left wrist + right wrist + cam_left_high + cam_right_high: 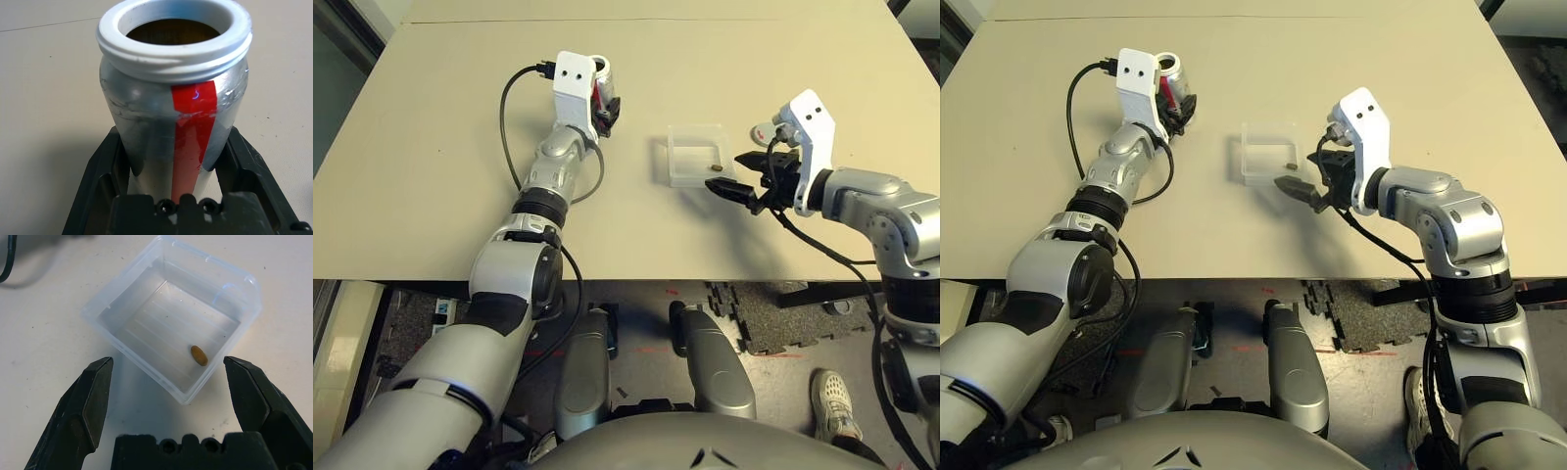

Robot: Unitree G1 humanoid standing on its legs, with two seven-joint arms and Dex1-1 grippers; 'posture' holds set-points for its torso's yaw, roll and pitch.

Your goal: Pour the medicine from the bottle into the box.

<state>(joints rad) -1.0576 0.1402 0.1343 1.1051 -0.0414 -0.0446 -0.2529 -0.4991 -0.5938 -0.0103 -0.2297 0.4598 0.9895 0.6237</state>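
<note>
The silver-grey bottle (605, 80) is upright with its base down on the tabletop and would stand, so it is time for my left gripper to open now.
My left gripper (605, 110) is shut on the silver-grey bottle (171, 112), which has a red stripe. It holds the bottle upright at the far left of the table, well to the left of the box. The bottle's mouth is uncapped and dark inside. The clear plastic box (132, 293) sits mid-table with the small brownish-gold pill (198, 355) lying in its near right corner. My right gripper (168, 396) is open just in front of the box's near right corner, holding nothing. The round grey cap (763, 131) with its red mark lies on the table behind my right wrist.
A black cable (509, 127) loops from my left wrist over the table beside the forearm. The tan tabletop (431, 196) has bare room on the far side and left. Its front edge runs just below my arms.
</note>
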